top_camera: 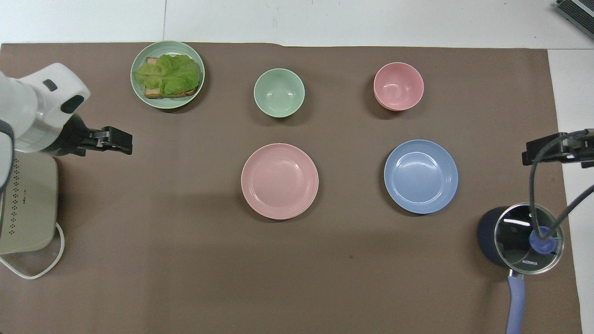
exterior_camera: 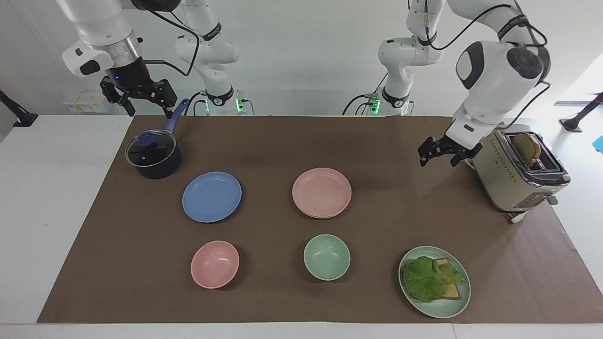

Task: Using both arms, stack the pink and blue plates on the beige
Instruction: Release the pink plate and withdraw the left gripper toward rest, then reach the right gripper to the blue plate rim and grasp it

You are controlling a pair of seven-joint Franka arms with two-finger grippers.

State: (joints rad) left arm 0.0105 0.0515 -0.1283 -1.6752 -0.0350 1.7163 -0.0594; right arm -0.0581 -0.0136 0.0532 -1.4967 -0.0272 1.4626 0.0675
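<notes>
Next, my right gripper grabs the blue plate by its thin rim [top_camera: 455, 178], away from the pink plate [top_camera: 280, 181], since the blue plate's flat side spreads wider than my fingers.
The pink plate [exterior_camera: 321, 191] [top_camera: 280, 181] lies mid-table on the beige plate [exterior_camera: 322, 216], of which only a thin rim shows under its edge. The blue plate [exterior_camera: 212, 196] [top_camera: 421, 176] lies flat beside them, toward the right arm's end. My left gripper [exterior_camera: 438, 161] [top_camera: 126, 144] hangs open and empty over the mat beside the toaster, well clear of the pink plate. High up past the pot's lid, on the side away from its handle, my right gripper [exterior_camera: 150, 112] [top_camera: 533, 153] waits open with nothing in it.
A dark pot with a glass lid [exterior_camera: 153, 155] stands at the right arm's end. The toaster [exterior_camera: 518, 169] stands at the left arm's end. Farther from the robots lie a pink bowl [exterior_camera: 215, 263], a green bowl [exterior_camera: 327, 257] and a green plate with lettuce and toast [exterior_camera: 434, 281].
</notes>
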